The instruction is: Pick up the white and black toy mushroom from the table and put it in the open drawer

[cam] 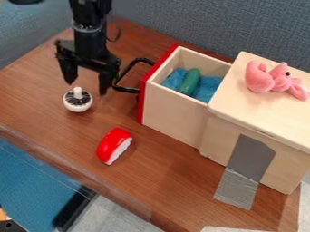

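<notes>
The robot will next grab the white mushroom-like toy with its gripper by the toy's small knob, to put it into the open drawer.
At the upper left, the black gripper hangs down with its two fingers spread apart and nothing between them. Just below it stands a white mushroom-like toy with a dark patterned top and a small knob. To the gripper's right is the black handle of a pulled-out wooden drawer with a red front. Inside the drawer, a green oblong object lies on blue cloth. A red toy piece with a white underside lies on the table, lower and to the right of the gripper.
The wooden cabinet takes up the right side, with a pink plush toy on its top. Grey tape joins the cabinet to the brown table. The table's front edge slants across the lower left, and a grey-blue wall stands behind.
</notes>
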`<state>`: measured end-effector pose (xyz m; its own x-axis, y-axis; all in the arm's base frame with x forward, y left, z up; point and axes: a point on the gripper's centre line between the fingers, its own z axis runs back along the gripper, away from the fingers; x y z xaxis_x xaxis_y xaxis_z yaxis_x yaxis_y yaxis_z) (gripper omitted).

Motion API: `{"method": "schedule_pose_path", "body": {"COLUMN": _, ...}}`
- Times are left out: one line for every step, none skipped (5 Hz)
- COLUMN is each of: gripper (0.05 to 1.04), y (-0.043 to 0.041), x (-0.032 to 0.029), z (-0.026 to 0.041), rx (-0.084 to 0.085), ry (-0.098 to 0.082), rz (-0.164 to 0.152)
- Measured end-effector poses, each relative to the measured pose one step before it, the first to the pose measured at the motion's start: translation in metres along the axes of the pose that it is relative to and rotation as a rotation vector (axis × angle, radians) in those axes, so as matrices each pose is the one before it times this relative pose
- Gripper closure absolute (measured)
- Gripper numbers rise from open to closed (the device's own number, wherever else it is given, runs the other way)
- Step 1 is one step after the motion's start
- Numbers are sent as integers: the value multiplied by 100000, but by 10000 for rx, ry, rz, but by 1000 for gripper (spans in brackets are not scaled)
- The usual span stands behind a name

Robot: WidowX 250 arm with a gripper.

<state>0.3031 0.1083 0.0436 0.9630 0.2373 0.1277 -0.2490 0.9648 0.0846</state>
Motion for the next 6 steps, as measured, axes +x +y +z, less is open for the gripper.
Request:
{"method": "schedule_pose_path", "body": {"gripper": 84, "y": 98, "x": -276, "z": -593, "rx": 88, "ry": 212, "rz": -34}}
{"method": "schedule_pose_path", "body": {"gripper": 137, "y": 111, "x": -442, "z": -406, "rx": 99, "ry": 166, "rz": -107}}
{"method": "schedule_pose_path", "body": {"gripper": 430, "y": 511, "x": -222, "z": -230, "rx": 105, "ry": 103, "rz": 50}}
{"method": "schedule_pose_path", "body": {"gripper": 737, "y": 255, "x": -297, "z": -831, "rx": 125, "ry": 244, "rz": -31}}
{"method": "schedule_pose_path", "body": {"gripper": 858, "y": 87, "x": 50, "z": -8, "rx": 17, "ry": 63, "rz": 9}}
{"method": "schedule_pose_path", "body": {"gripper": 859, "y": -176, "x": -137, "z": 96, "rx": -125, "ry": 173, "rz": 131}}
